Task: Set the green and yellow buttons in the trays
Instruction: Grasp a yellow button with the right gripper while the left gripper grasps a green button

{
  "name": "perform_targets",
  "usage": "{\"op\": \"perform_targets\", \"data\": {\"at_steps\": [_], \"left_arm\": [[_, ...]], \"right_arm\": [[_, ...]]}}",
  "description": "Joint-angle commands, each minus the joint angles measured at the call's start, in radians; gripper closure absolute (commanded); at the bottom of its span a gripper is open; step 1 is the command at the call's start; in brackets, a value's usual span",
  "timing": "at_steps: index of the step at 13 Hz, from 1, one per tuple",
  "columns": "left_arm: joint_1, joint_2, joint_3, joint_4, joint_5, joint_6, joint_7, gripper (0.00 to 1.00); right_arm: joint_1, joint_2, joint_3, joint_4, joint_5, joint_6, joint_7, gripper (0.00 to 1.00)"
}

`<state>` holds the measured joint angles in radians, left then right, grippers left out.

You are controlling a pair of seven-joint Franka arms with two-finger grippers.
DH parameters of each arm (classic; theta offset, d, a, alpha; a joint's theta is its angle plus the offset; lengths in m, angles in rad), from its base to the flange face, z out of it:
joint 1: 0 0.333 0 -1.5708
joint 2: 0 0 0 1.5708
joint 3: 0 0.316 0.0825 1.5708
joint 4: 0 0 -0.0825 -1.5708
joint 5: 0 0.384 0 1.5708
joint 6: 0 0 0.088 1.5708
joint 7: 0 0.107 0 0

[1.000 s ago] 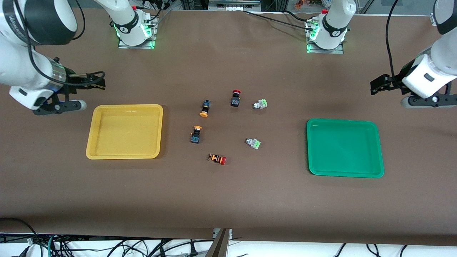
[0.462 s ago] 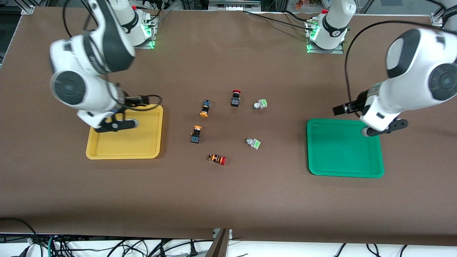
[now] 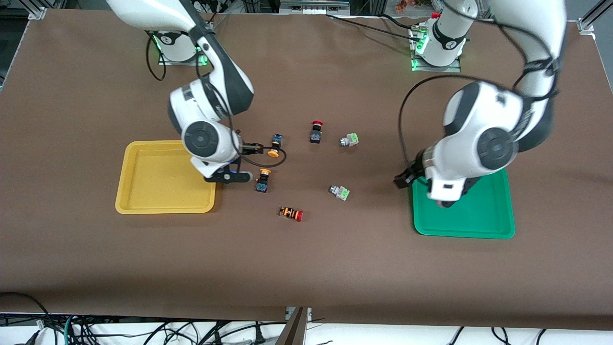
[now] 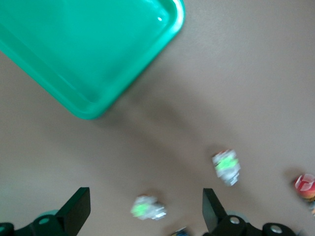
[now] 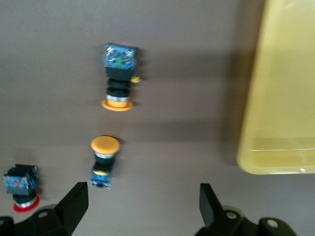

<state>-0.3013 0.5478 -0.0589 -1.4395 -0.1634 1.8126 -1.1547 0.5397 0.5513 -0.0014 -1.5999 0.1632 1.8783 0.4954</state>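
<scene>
The yellow-capped button should go in the yellow tray (image 3: 158, 182), so I next need to grab the button by its black body (image 3: 276, 147) with my right gripper.
Two yellow-capped buttons lie mid-table, one (image 3: 274, 145) farther from the front camera than the other (image 3: 262, 180); both show in the right wrist view (image 5: 118, 78) (image 5: 104, 160). Two green-block buttons (image 3: 349, 140) (image 3: 339, 192) lie toward the green tray (image 3: 479, 215) and show in the left wrist view (image 4: 226, 166) (image 4: 147, 208). The yellow tray (image 3: 158, 182) is empty. My right gripper (image 3: 244, 163) is open and empty between the yellow tray and the yellow buttons. My left gripper (image 3: 424, 191) is open and empty over the green tray's edge toward the buttons.
A red-capped black switch (image 3: 315, 132) lies beside the farther green button. A red-capped switch with an orange-striped body (image 3: 291, 213) lies nearest the front camera. The green tray (image 4: 88, 49) and yellow tray (image 5: 285, 98) show empty in the wrist views.
Both arms have swung in toward the table's middle. The right gripper went from over the yellow tray to beside the yellow buttons. The left gripper moved across the green tray toward the green buttons.
</scene>
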Motion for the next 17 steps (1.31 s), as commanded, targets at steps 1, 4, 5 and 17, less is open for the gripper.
{"op": "perform_targets", "data": {"at_steps": [1,4,5,17], "left_arm": [[-0.093,0.154,0.017,0.122,0.016,0.094,-0.231,0.0],[-0.162,0.24,0.016,0.113,0.051,0.259,-0.368,0.0],[-0.182,0.262,0.017,0.11,0.058,0.289,-0.393,0.0],[-0.228,0.331,0.017,0.067,0.096,0.407,-0.381,0.96]], "right_arm": [[0.06,0.041,-0.009,-0.011,0.024,0.071,0.074,0.0],[0.104,0.075,-0.009,-0.064,0.054,0.177,0.169,0.0],[0.12,0.078,-0.009,-0.09,0.076,0.218,0.178,0.0],[0.163,0.084,-0.009,-0.158,0.084,0.277,0.207,1.0]]}}
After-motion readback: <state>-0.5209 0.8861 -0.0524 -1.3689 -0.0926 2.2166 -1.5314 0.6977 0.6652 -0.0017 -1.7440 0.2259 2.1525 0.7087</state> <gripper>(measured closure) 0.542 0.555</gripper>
